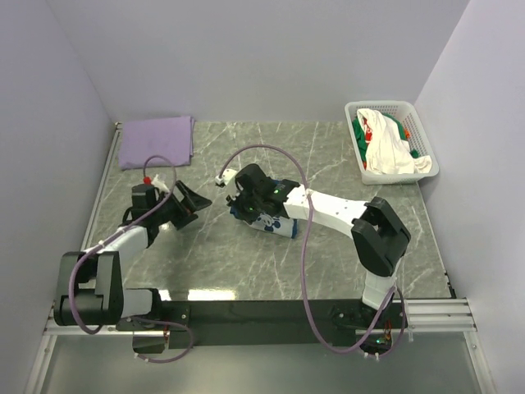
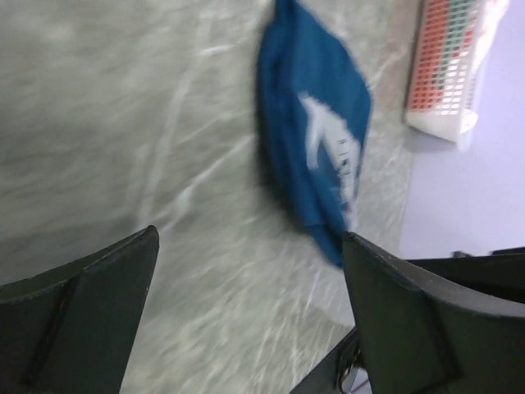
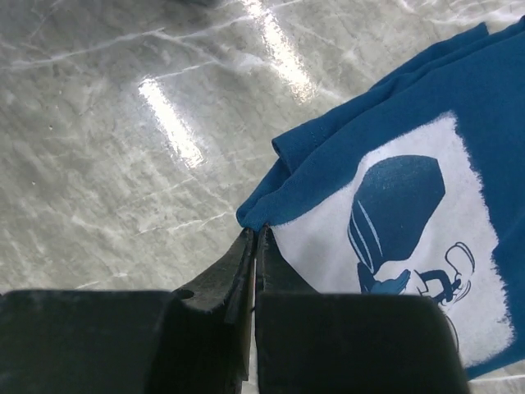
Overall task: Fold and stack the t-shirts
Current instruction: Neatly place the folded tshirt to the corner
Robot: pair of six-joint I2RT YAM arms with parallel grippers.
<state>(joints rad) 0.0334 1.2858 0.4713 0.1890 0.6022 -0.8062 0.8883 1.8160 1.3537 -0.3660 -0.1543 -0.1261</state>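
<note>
Next, my left gripper grabs the facing folded edge of the dark blue t-shirt (image 1: pixel 275 225), to carry and stack it folded on the lavender t-shirt.
A dark blue t-shirt (image 3: pixel 394 123) with a white print lies folded on the marble table (image 1: pixel 328 263), mid-table. My right gripper (image 3: pixel 256 232) is shut, its tips pinching the shirt's folded left edge. From above, the right gripper (image 1: pixel 243 207) covers most of the blue t-shirt (image 1: pixel 275 225). My left gripper (image 1: pixel 197 209) stands open to its left with nothing between its fingers. In the left wrist view the blue t-shirt (image 2: pixel 316 139) lies well beyond the open left gripper (image 2: pixel 250 238). A folded lavender t-shirt (image 1: pixel 156 141) lies at the back left. White and green t-shirts (image 1: pixel 390 148) fill the basket.
The white lattice basket (image 1: pixel 422 123) stands at the back right corner, close to the right wall; it also shows as the basket (image 2: pixel 447 66) in the left wrist view. Walls close in the table on the left, back and right. A cable loops over the right arm.
</note>
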